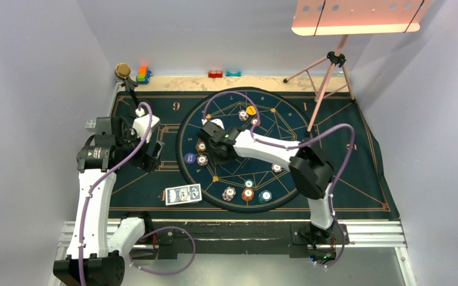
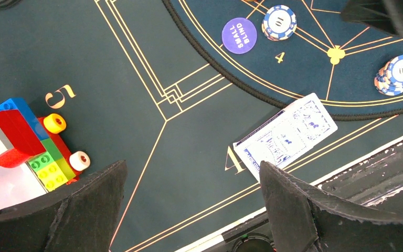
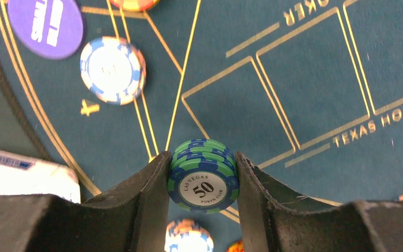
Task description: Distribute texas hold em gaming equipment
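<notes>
The white-blue chip stack point(image 1: 202, 159) lies beyond, so opening my right gripper now would leave the chips short, by the gold dot. The chips move toward the stack first.
My right gripper point(image 3: 202, 158) is shut on a small stack of green-and-blue "50" chips point(image 3: 203, 177) and holds it just above the left part of the round mat point(image 1: 286, 128). In the top view the right gripper point(image 1: 206, 130) is near an orange chip stack point(image 1: 201, 146). A blue "small blind" disc point(image 1: 190, 158) and a white-blue chip stack point(image 1: 202, 159) lie beside it. Blue-backed cards point(image 1: 183, 194) lie at the mat's front left. My left gripper point(image 2: 191, 168) is open and empty, above the cloth left of the cards point(image 2: 286, 134).
An orange disc point(image 1: 251, 110) lies at the mat's far side. Three chip stacks point(image 1: 248, 193) sit at its near edge. Toy blocks point(image 2: 31, 139) stand left of my left gripper. A tripod point(image 1: 328, 71) stands at the back right.
</notes>
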